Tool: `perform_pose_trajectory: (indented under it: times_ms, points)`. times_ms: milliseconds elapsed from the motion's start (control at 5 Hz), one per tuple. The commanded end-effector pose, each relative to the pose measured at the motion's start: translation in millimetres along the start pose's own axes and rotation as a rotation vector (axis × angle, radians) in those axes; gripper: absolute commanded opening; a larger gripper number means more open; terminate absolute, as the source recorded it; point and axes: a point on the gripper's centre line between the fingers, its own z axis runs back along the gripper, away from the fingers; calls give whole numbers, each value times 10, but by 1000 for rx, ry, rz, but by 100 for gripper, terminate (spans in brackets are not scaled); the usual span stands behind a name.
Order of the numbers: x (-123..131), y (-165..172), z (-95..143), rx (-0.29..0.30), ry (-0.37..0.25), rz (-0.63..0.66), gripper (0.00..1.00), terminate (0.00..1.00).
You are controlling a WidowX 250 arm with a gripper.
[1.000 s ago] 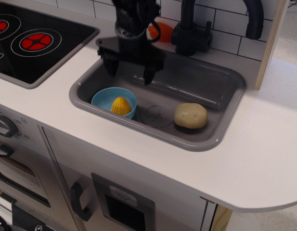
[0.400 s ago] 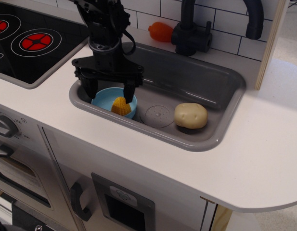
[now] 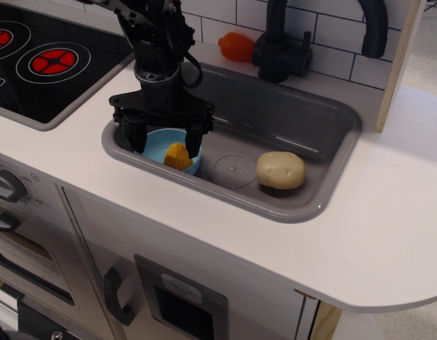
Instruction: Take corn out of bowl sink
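Note:
The gripper grabs the corn by its narrow top next, to take it out of the light-blue bowl.
The yellow ribbed corn lies in the light-blue bowl at the left end of the grey sink. My black gripper hangs open right over the bowl. Its left finger is by the bowl's left rim and its right finger stands just right of the corn. The fingers straddle the bowl and hold nothing. The arm hides the bowl's back part.
A beige potato lies at the sink's right end, next to the round drain imprint. An orange toy and a black faucet stand behind the sink. A stovetop is at left.
My gripper moved left from the sink's back middle to above the bowl, then sank lower over it. Corn, bowl and potato have not moved.

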Motion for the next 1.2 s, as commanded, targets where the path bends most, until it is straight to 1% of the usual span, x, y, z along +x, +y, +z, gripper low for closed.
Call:
perform_pose_trajectory:
  times_ms: [0,200,400,800,1000]
  points:
    - [225,71,20,18,-24,48,100,0]
    - [251,98,-42,37,-26,64,100,0]
    - [223,79,-97,48,-23,42,100,0]
    - [145,27,-163,50,-20,22,100,0]
    - [157,39,-115,42,-30,31,0,0]
